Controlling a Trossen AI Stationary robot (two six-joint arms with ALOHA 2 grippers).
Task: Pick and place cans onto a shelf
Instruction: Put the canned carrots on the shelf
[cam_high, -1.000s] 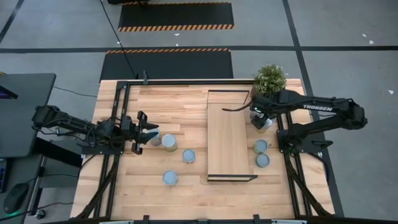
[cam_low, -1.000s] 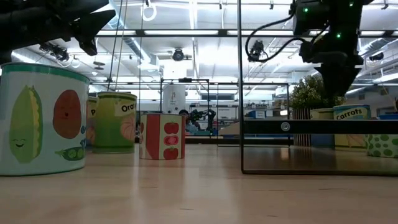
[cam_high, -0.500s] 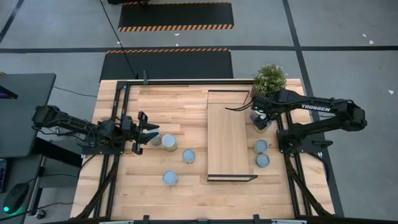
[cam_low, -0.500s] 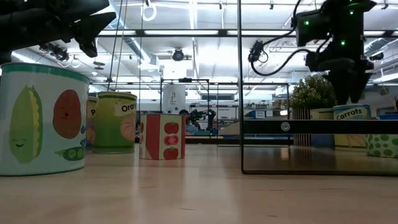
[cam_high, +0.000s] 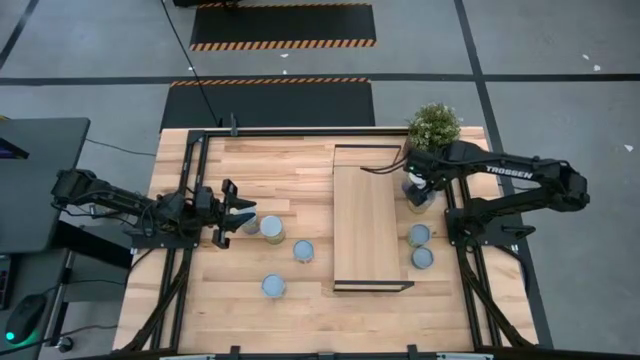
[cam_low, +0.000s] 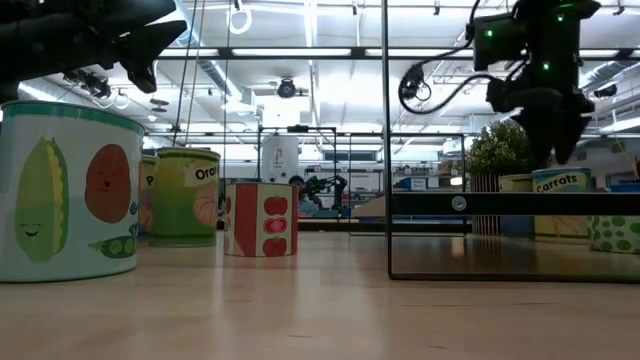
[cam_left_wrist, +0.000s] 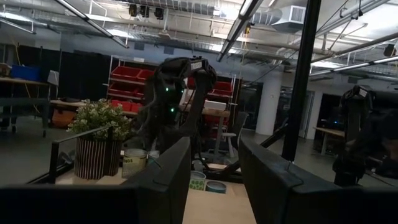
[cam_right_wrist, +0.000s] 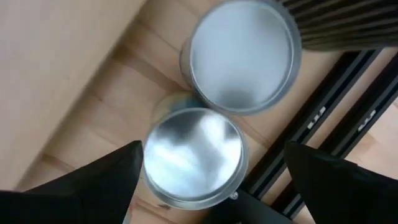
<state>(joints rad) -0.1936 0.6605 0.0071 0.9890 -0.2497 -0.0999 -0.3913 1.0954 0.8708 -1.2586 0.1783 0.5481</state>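
My right gripper's fingers are a little above the can's silvery top in the right wrist view. My right gripper should go down about 5 cm to the can first and then close.
The shelf (cam_high: 366, 225) stands lengthwise at the table's middle right. Four cans (cam_high: 272, 228) (cam_high: 304, 250) (cam_high: 274, 286) stand left of it and two (cam_high: 419, 235) (cam_high: 423, 258) stand right of it. Two more cans stand upright by the plant. My right gripper (cam_high: 414, 188) is open above them, pointing down. In the right wrist view its fingers (cam_right_wrist: 106, 180) stand on either side of one can's silvery top (cam_right_wrist: 193, 155) without touching; the other can (cam_right_wrist: 242, 56) stands beside it. My left gripper (cam_high: 238, 212) is open and empty, raised at the left beside the nearest can.
A potted green plant (cam_high: 434, 125) stands at the far right corner, close behind the two cans. A black frame rail (cam_right_wrist: 323, 118) runs along the table just beside them. Bare tabletop lies at the far left (cam_high: 270, 165).
My right gripper has shifted a little toward the table's far edge, over the two cans by the plant, staying open. The cans and the shelf have stayed where they were.
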